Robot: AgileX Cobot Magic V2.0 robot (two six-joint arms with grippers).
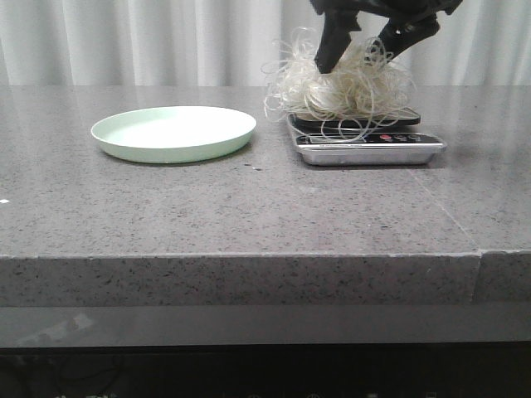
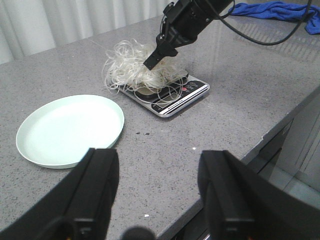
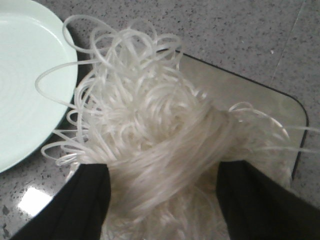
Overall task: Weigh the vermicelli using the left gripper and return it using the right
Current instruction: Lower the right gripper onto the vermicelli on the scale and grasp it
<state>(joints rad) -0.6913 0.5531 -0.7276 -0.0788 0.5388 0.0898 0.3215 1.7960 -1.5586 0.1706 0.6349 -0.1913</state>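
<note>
My right gripper closes on the vermicelli next, since the pale vermicelli sits between my right gripper's fingers over the scale [image 1: 369,148].
The vermicelli [image 1: 344,87] is a fluffy nest of pale strands lying on a small kitchen scale [image 1: 369,148] at the right of the table. My right gripper [image 1: 355,60] comes down from above, its jaws open and straddling the top of the nest. In the right wrist view the strands [image 3: 160,130] fill the gap between the black fingers [image 3: 80,205] over the scale's platform [image 3: 260,100]. My left gripper [image 2: 157,170] is open and empty above the table's front edge, out of the front view. The pale green plate [image 1: 174,133] is empty.
The plate [image 2: 70,127] lies left of the scale [image 2: 172,97] with a short gap between them. A blue cloth [image 2: 280,10] lies at the table's far end. White curtains hang behind the grey stone table [image 1: 249,215].
</note>
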